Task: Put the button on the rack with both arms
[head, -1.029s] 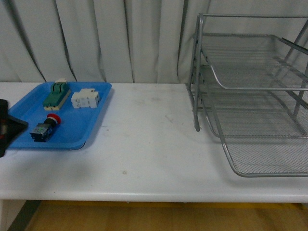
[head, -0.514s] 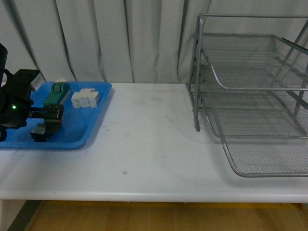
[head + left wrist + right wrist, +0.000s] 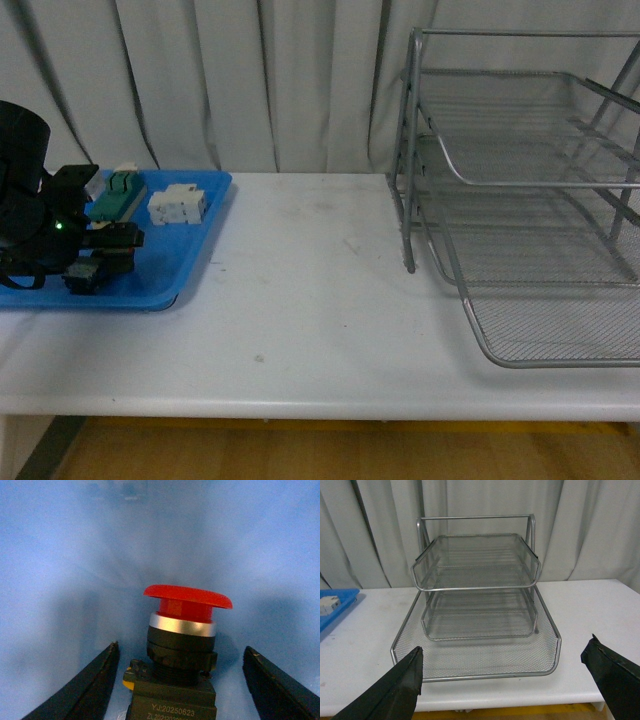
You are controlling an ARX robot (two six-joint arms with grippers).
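Note:
The button's red cap (image 3: 188, 597) should stay free on the way to the rack, so my left gripper will go to the button and grab its black body (image 3: 174, 695).
The button (image 3: 181, 650), a red mushroom cap on a black body, lies on the blue tray (image 3: 75, 555). My left gripper (image 3: 180, 648) is open and low over the tray, with one dark finger on each side of the button and a gap to both. In the front view the left gripper (image 3: 112, 252) sits over the tray's near part and covers most of the button (image 3: 82, 281). The silver wire-mesh rack (image 3: 540, 260) stands at the table's right. My right gripper (image 3: 505, 647) is open and empty, facing the rack (image 3: 480, 605) from the front; it is outside the front view.
On the blue tray (image 3: 185, 250) also lie a green-and-cream block (image 3: 118, 197) and a white block (image 3: 178, 205). A white table (image 3: 310, 300) stretches between tray and rack. Grey curtains hang behind. The table's front edge runs just before the rack's lowest tier.
My left arm has come in from the left edge and dropped over the blue tray, so its open fingers now straddle the button. The rack and the blocks have not moved.

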